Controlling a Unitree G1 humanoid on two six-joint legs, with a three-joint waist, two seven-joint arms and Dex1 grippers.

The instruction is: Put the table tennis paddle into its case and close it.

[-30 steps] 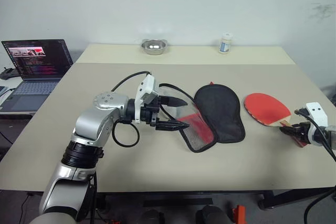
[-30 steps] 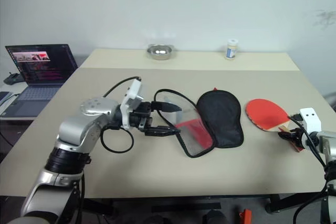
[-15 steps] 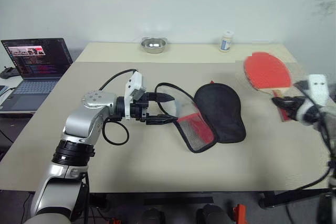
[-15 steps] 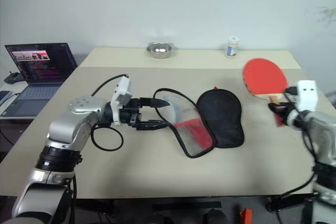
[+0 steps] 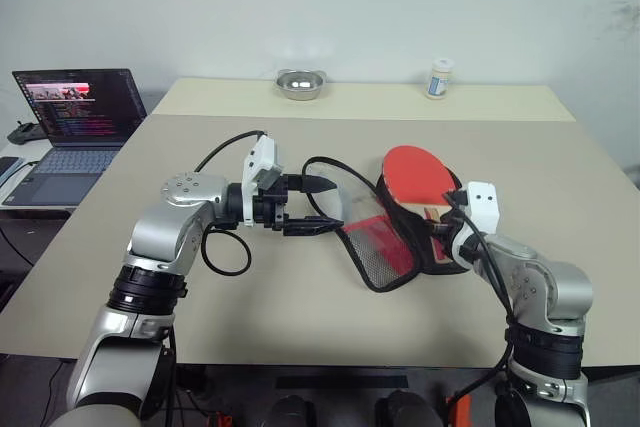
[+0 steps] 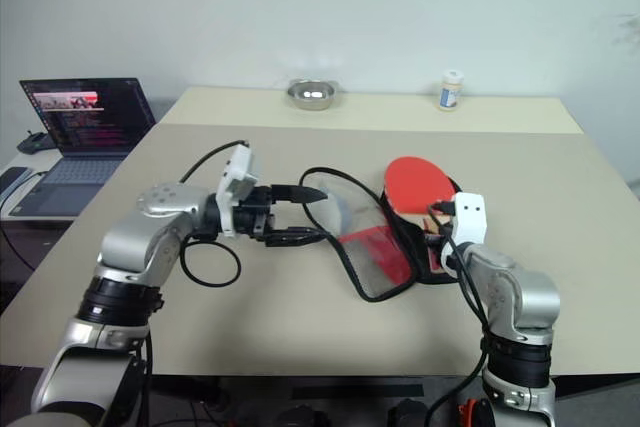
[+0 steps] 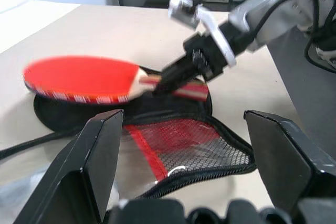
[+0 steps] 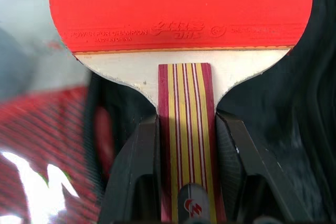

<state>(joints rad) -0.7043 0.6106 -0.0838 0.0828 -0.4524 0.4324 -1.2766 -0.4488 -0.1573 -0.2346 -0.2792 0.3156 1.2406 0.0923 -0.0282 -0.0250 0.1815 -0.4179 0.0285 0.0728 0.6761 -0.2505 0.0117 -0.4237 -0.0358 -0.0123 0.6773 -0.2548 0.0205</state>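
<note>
I should grab the case by its black zip edge (image 5: pixel 345 236) with my left gripper next, because the mesh flap (image 5: pixel 381 249) lies loose and spread out on the tabletop.
The table tennis paddle (image 5: pixel 414 173) hangs red face up just above the case (image 5: pixel 381 248), with its round head over the black half. My right gripper (image 5: pixel 438 221) is shut on the striped wooden handle (image 8: pixel 185 108), one black finger (image 8: pixel 139 167) on each side. The case lies unzipped in the middle of the table, its red mesh flap (image 7: pixel 181 139) spread to the left. My left gripper (image 5: pixel 316 206) stands open at the case's left rim with its fingers (image 7: pixel 92 167) wide apart. The black zip edge runs between them.
An open laptop (image 5: pixel 74 113) stands on a side table at the far left. A metal bowl (image 5: pixel 301 84) and a small white bottle (image 5: pixel 438 78) sit at the back of the beige table (image 5: pixel 280 307). Bare tabletop lies to the right of the case.
My right gripper has lifted the paddle off the table's right side and swung it left over the case. The left gripper has stayed open at the case's rim.
</note>
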